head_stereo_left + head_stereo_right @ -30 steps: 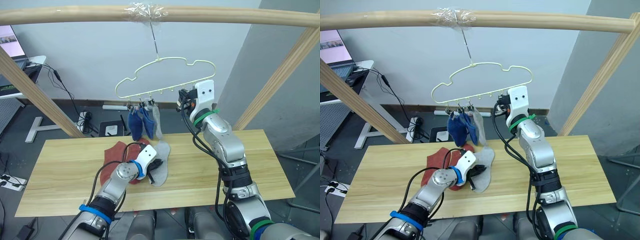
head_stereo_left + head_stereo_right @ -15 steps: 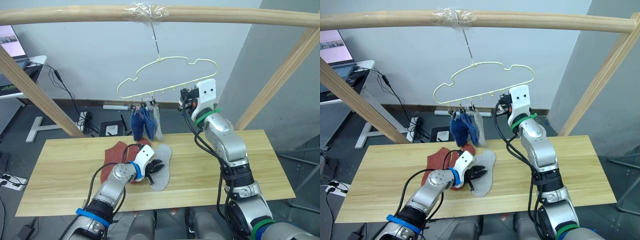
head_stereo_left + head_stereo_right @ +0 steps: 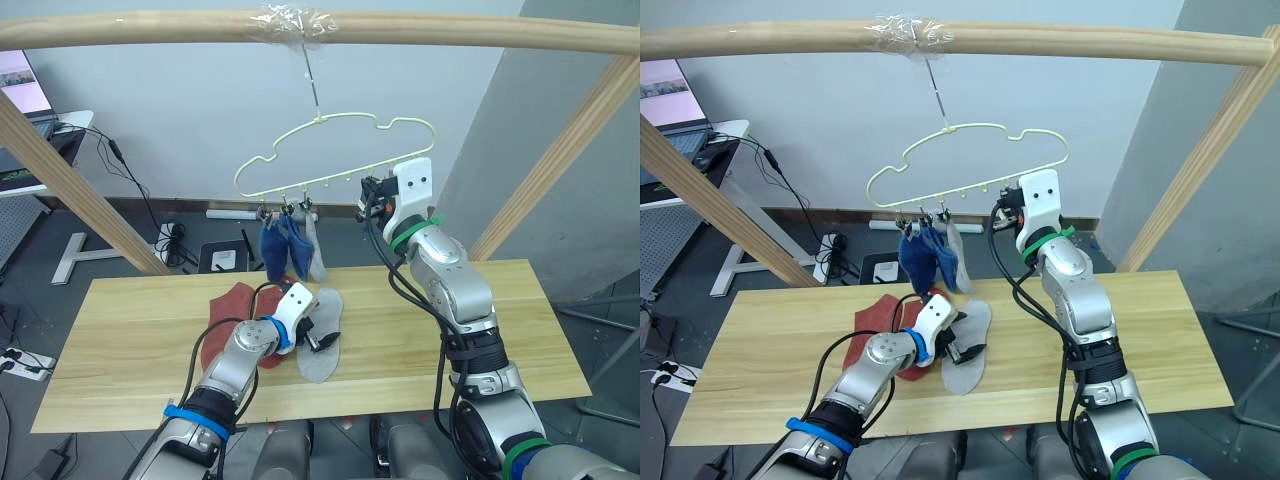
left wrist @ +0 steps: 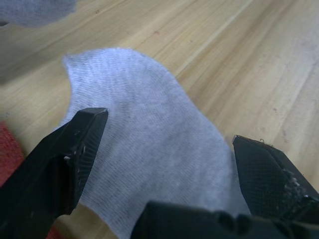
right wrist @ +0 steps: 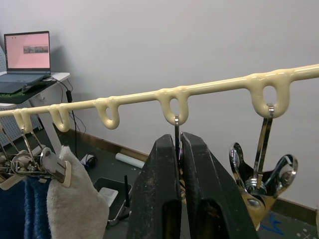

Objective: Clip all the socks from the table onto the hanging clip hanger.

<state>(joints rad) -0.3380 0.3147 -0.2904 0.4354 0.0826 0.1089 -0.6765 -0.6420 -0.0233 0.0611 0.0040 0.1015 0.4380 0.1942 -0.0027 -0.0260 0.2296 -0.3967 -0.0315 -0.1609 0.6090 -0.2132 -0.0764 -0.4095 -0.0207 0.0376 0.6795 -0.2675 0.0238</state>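
Observation:
The left gripper should hang the light grey sock from the clip on the hanger, so it should next grab the sock by its cuff (image 3: pixel 327 298) (image 4: pixel 107 74).
A light grey sock (image 3: pixel 322 348) lies flat on the table (image 3: pixel 130 335), with rust-red socks (image 3: pixel 230 305) just to its left. My left gripper (image 3: pixel 314 333) is open right above the grey sock (image 4: pixel 144 134), one finger on each side, holding nothing. The pale yellow-green clip hanger (image 3: pixel 345 117) hangs by its hook from the top pole. Two blue socks (image 3: pixel 277 250) and a grey sock (image 3: pixel 316 250) are clipped at its left end. My right gripper (image 5: pixel 180 142) is raised at the hanger's bar (image 5: pixel 139 95) and is shut on a small metal clip (image 5: pixel 176 124).
A round wooden pole frame (image 3: pixel 450 32) spans the table, with slanted legs at the left (image 3: pixel 70 190) and right (image 3: pixel 560 150). Another free clip (image 5: pixel 261 174) hangs beside the held one. A desk with a laptop (image 5: pixel 27 57) stands behind on the left.
My left gripper has gone from shut to wide open over the grey sock, which now lies straighter on the table. The right arm stays at the hanger.

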